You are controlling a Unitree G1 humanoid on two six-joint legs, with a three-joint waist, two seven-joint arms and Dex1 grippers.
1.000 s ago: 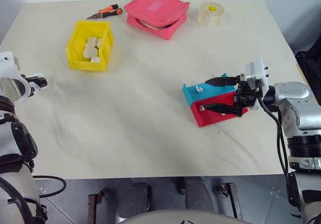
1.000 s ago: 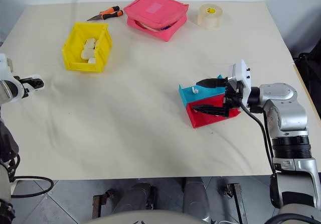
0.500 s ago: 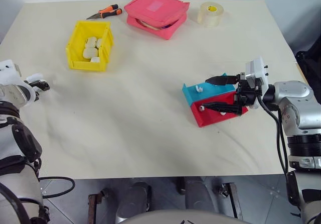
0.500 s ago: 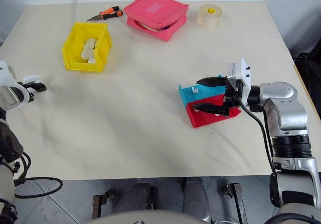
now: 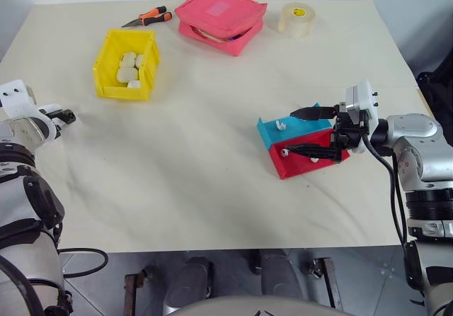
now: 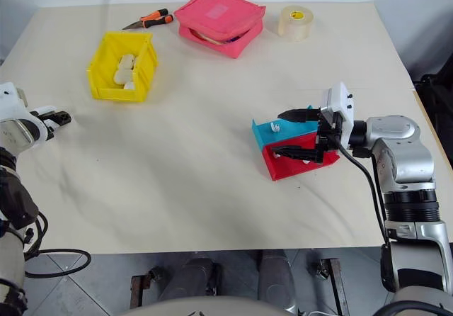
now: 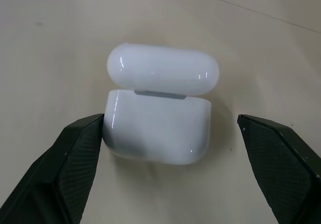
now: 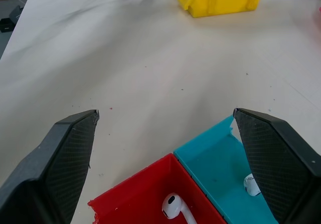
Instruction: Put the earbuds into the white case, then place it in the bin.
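My left gripper's fingers stand beside the case's body, below the case's open lid, so it is time to close. Closing now would catch the white case (image 7: pixel 156 131).
The white case (image 7: pixel 156 131) lies on the table with its lid flipped open, between the fingers of my open left gripper (image 7: pixel 169 118); one finger (image 7: pixel 75 158) touches its side, the other stands apart. That gripper (image 5: pixel 65 115) is at the table's far left edge. One of the earbuds (image 8: pixel 173 206) lies in the red tray (image 5: pixel 311 164), another (image 8: pixel 249 184) in the blue tray (image 5: pixel 272 133). My right gripper (image 5: pixel 290 132) hovers open over both trays, pointing left, holding nothing. The yellow bin (image 5: pixel 106 64) stands at the back left.
Several white rounded items sit inside the bin. Orange-handled pliers (image 5: pixel 148 17), a pink zip pouch (image 5: pixel 221 18) and a roll of tape (image 5: pixel 297 18) line the far edge. Cream table surface (image 5: pixel 191 160) stretches between the two grippers.
The left wrist has rolled a little while staying at the table's left edge. The right gripper and the trays have not moved.
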